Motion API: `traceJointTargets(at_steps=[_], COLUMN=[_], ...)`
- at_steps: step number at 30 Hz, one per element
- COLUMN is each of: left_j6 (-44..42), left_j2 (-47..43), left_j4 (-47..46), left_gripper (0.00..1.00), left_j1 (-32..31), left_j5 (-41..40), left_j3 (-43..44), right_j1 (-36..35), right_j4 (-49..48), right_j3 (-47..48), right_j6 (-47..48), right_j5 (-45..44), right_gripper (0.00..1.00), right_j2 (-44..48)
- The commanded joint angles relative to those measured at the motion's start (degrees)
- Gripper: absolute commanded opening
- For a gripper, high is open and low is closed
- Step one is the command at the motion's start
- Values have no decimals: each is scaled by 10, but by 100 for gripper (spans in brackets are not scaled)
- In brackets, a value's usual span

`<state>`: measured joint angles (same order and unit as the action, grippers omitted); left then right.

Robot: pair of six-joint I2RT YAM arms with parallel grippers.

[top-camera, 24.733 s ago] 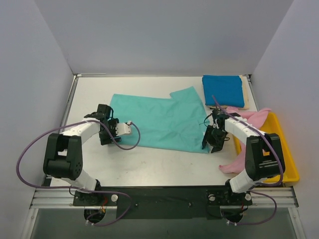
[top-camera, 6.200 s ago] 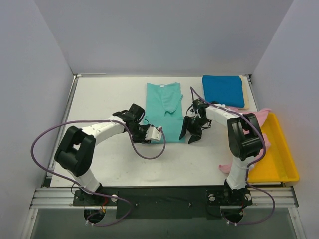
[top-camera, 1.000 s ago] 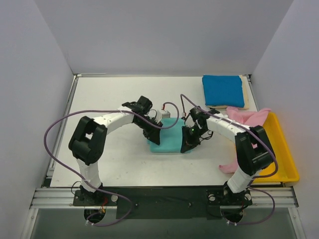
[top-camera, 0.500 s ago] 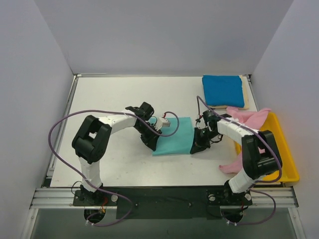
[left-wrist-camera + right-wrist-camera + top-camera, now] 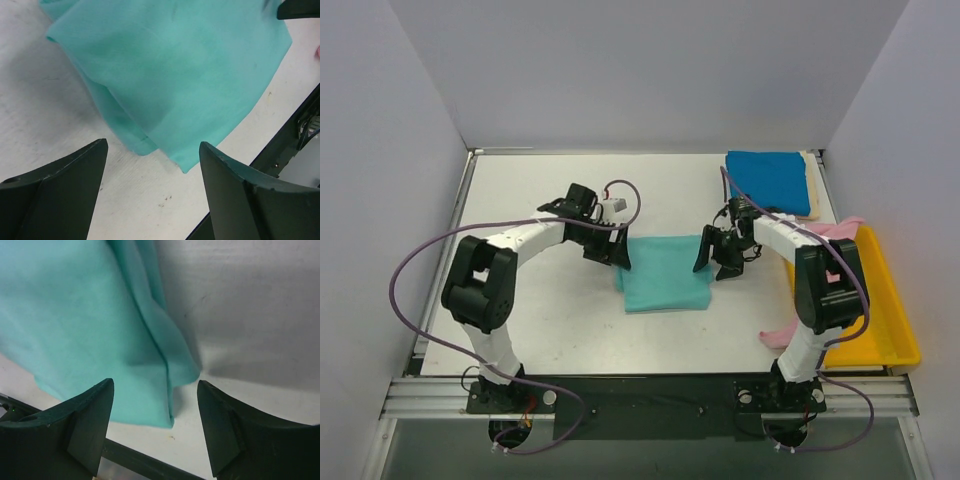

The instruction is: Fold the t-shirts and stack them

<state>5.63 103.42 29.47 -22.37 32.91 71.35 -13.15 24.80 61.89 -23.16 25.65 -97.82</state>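
Note:
The teal-green t-shirt needs to be stacked folded, so the robot's right gripper should next grab the teal-green t-shirt's right side (image 5: 706, 242), with the layers together.
The teal-green t-shirt (image 5: 665, 274) lies folded into a rectangle at the table's middle. It also shows in the left wrist view (image 5: 170, 75) and the right wrist view (image 5: 95, 330). My left gripper (image 5: 617, 252) is open and empty at its far left corner. My right gripper (image 5: 712, 260) is open and empty at its far right corner. The deep blue t-shirt (image 5: 768, 181) lies folded at the back right on the folded cream t-shirt (image 5: 812, 190). The pink t-shirt (image 5: 820, 240) hangs rumpled over the tray's edge.
The yellow plastic tray (image 5: 890, 320) sits at the table's right edge. White walls close in the table at the left, back and right. A purple cable (image 5: 420, 270) loops from the left arm over the table's left part.
Both grippers have let go of the teal-green shirt and moved back toward the far side of it. The shirt now lies flat, folded into a rectangle.

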Motion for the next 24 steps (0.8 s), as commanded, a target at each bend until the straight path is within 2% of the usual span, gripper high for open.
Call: traceJointTargets(at_steps=[1,4,8,10,11,12,13,14,15,18,24], left_j6=[63,79,82,88,91,93,97,101,107,112,126], left_j2=[34,77,116,124,127,129,130,130,130,130,136], left_j4=[-53,-58,-46,-56,-59,-61,-66,-70,-74,-80,-105], left_gripper=[84,81,68,58,48,42,32,29,18,2,0], left_j1=[-22,-20,-21,-23,-23,-22,-19,-15,-8,0,9], left_j5=[0,13,35,52,59,63,73,79,88,102,126], left_j3=[5,11,40,43,47,48,48,48,48,45,40], right_j1=[1,-4,-35,-45,-46,-44,-43,-40,-36,-15,26], right_j4=[-42,-81,-96,-106,-110,-116,-116,-116,-111,-87,-48], right_j3=[13,7,6,5,0,-4,-6,-8,-9,-7,-1], right_j6=[-23,-43,-49,-59,-65,-72,-74,-74,-73,-59,-23], right_j5=[10,34,63,70,77,76,70,69,63,61,61], right_gripper=[63,63,59,53,51,48,47,47,47,51,62], right_j2=[-50,-75,-91,-92,-91,-89,-86,-82,-79,-68,-40])
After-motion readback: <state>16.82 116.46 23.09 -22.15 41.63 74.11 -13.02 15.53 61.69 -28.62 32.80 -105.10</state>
